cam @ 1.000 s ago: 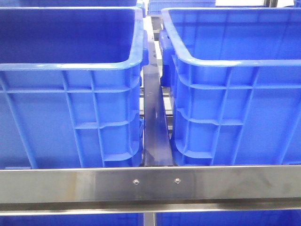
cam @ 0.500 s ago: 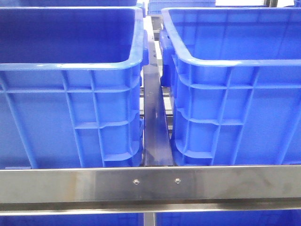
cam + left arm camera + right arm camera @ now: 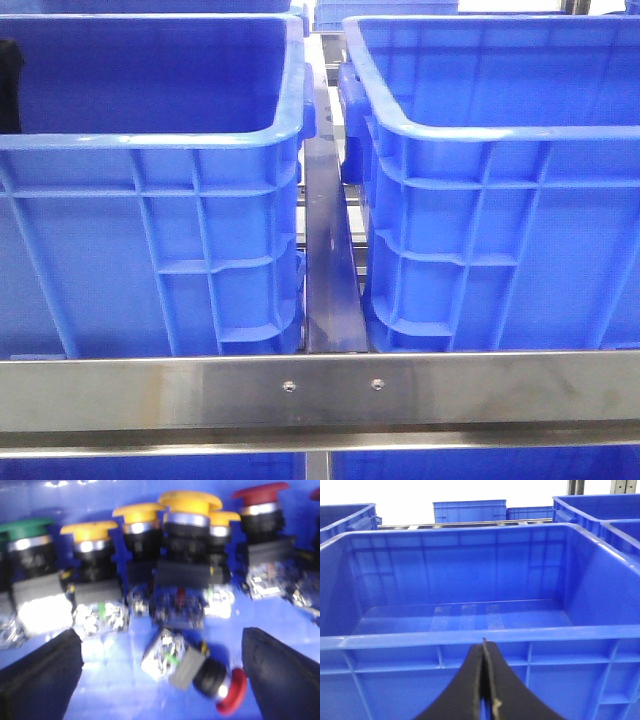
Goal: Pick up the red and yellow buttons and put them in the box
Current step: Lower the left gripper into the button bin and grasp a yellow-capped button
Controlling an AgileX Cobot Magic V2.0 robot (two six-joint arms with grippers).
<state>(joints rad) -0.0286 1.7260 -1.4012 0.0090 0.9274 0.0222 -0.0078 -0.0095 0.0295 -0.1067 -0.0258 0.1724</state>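
My left gripper's fingers stop short, so it is too early to close on the middle yellow button's black block [image 3: 180,597]. It should lower about 4 cm and move about 4 cm across toward the block first.
In the left wrist view my left gripper [image 3: 161,647] is open over a blue crate floor. A red button [image 3: 233,694] with a mushroom cap lies on its side between the fingers, close to one finger [image 3: 285,675]. Behind it stand several yellow buttons [image 3: 189,502], a red one [image 3: 259,494] and a green one [image 3: 25,527], all blurred. My right gripper [image 3: 484,650] is shut with nothing in it, just outside the near wall of an empty blue box [image 3: 470,635]. In the front view two blue crates stand side by side, left [image 3: 150,140] and right [image 3: 490,135].
A steel rail [image 3: 320,390] runs across the front below both crates, and a metal bar [image 3: 328,260] fills the gap between them. More blue crates [image 3: 470,511] stand behind. A dark shape [image 3: 8,85] shows inside the left crate at the picture's edge.
A dark shape has come into the front view at the left edge, inside the left crate. The crates have not moved.
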